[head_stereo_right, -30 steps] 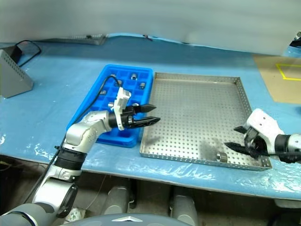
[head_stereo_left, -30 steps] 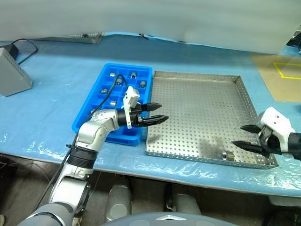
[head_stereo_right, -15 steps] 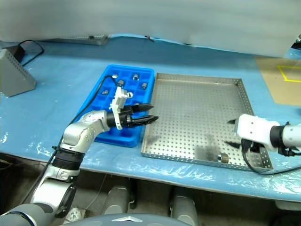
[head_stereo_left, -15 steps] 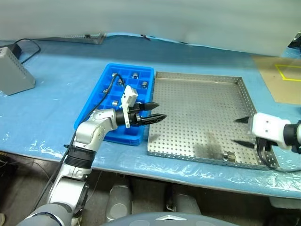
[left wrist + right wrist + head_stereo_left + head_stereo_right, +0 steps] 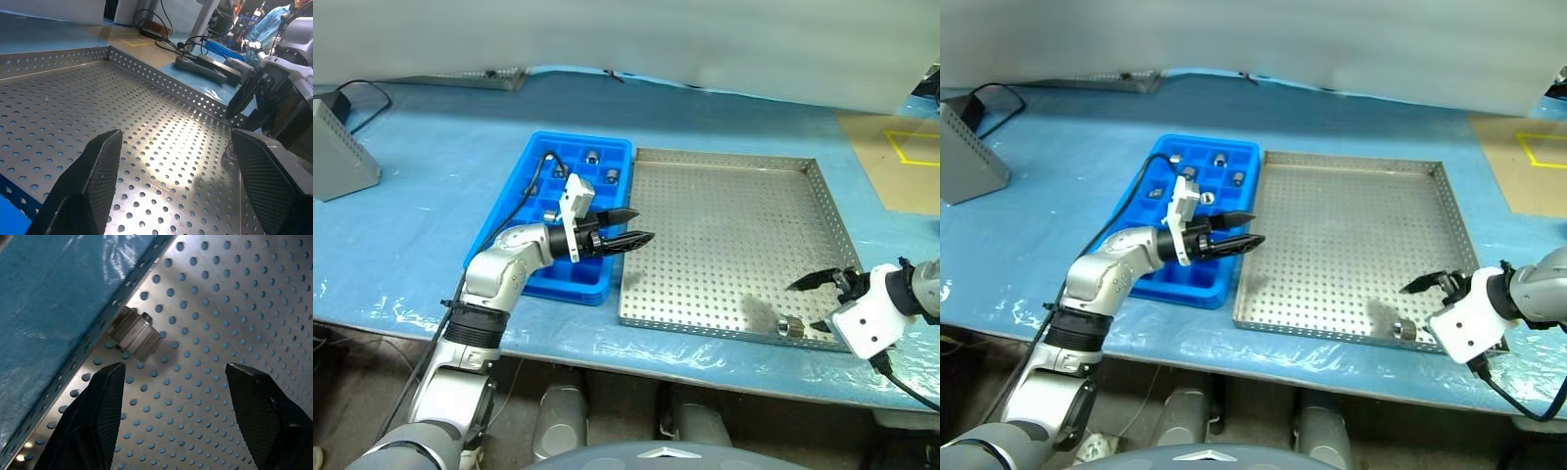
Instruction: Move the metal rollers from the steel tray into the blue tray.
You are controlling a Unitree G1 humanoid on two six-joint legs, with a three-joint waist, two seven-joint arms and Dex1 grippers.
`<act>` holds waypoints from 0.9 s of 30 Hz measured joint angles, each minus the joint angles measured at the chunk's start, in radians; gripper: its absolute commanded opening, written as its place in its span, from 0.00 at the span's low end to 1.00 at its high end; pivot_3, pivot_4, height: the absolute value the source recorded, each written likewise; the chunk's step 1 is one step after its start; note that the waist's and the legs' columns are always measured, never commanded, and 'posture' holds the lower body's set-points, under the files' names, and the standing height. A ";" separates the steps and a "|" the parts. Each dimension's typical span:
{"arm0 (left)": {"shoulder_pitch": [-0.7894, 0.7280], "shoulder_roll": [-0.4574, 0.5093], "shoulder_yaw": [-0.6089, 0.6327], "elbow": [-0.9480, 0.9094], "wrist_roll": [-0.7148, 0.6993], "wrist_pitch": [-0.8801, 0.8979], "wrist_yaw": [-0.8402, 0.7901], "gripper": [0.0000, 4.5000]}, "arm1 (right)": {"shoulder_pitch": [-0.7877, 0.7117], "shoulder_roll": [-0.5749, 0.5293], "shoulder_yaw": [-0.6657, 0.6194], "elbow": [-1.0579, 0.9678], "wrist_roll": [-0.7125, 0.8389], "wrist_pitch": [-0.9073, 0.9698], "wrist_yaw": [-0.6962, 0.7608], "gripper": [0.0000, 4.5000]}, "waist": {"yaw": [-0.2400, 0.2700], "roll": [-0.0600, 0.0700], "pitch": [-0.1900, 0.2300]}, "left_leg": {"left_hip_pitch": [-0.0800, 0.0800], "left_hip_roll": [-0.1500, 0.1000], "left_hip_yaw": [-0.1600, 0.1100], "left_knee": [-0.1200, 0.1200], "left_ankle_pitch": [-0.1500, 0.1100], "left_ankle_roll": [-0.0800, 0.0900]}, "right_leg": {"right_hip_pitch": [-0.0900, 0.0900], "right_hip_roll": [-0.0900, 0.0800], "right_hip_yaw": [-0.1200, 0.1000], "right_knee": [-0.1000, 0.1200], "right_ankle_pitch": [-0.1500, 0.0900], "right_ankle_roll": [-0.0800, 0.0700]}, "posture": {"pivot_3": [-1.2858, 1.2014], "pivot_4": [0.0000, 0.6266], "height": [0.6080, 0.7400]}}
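Note:
My right gripper's fingers stop short of the metal roller (image 5: 134, 334) by the steel rim (image 5: 100, 325) and closing now would miss, so moving about 5 cm across toward the roller and the tray's near rim, and about 2 cm down, should come first, before closing.
One metal roller (image 5: 790, 326) lies in the steel tray (image 5: 724, 225) against its near rim, close to the right corner. In the right wrist view the roller (image 5: 133, 335) sits by the rim, just beyond my right gripper's fingers (image 5: 105, 406). My right gripper (image 5: 808, 305) hangs open over that corner, tilted down, with nothing between its fingers. The blue tray (image 5: 524, 186) adjoins the steel tray on the left and holds several rollers (image 5: 591, 156) in its compartments. My left gripper (image 5: 641, 224) is open and empty, level, pointing right across the seam between the two trays.
A grey box (image 5: 337, 152) stands at the far left of the blue-covered table. A cardboard sheet (image 5: 891, 157) with yellow tape lies at the far right. The steel tray's raised rims (image 5: 161, 81) border the perforated floor.
My right gripper has rolled over and tipped downward, ending beside the roller at the steel tray's near right corner. The left gripper has stayed in place.

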State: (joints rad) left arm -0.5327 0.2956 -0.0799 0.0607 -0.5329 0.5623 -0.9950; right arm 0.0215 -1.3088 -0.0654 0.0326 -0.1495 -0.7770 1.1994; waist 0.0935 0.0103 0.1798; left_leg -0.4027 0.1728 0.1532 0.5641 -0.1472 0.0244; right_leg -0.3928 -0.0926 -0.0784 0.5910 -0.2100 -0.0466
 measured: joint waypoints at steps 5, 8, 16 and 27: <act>0.013 0.011 0.003 -0.011 -0.003 0.013 0.008 0.83 | -0.008 -0.022 0.024 0.033 -0.085 -0.131 -0.066 0.75 | 0.001 0.000 0.000 | 0.001 0.000 0.000 0.000 0.000 0.000 | 0.001 0.000 0.000 0.000 0.000 0.000 | 0.53 0.24 1.00; 0.025 0.019 0.007 -0.027 -0.010 0.017 0.009 0.83 | -0.047 -0.021 0.060 0.070 -0.156 -0.187 -0.114 0.75 | 0.002 0.000 0.000 | 0.001 0.000 0.000 0.000 0.000 0.000 | 0.001 0.000 0.000 0.000 0.000 0.000 | 0.53 0.24 1.00; 0.029 0.027 0.010 -0.036 -0.016 0.026 0.022 0.83 | -0.202 0.040 0.210 0.097 -0.301 -0.257 -0.199 0.75 | -0.001 0.000 0.000 | 0.001 0.000 0.000 0.000 0.000 0.000 | 0.000 0.000 0.000 0.000 0.000 0.000 | 0.53 0.24 1.00; 0.045 0.030 0.010 -0.046 -0.017 0.032 0.042 0.83 | -0.153 -0.043 0.234 0.016 -0.262 -0.175 -0.190 0.61 | 0.004 0.001 0.000 | 0.000 0.000 0.000 0.000 -0.001 0.002 | 0.001 0.000 0.000 -0.001 0.000 0.000 | 0.54 0.24 1.00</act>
State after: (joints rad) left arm -0.4881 0.3256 -0.0697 0.0147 -0.5495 0.5946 -0.9531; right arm -0.1315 -1.3514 0.1685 0.0489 -0.4112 -0.9524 1.0098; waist 0.0977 0.0110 0.1797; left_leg -0.4026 0.1731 0.1530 0.5638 -0.1482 0.0260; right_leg -0.3917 -0.0926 -0.0782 0.5903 -0.2099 -0.0471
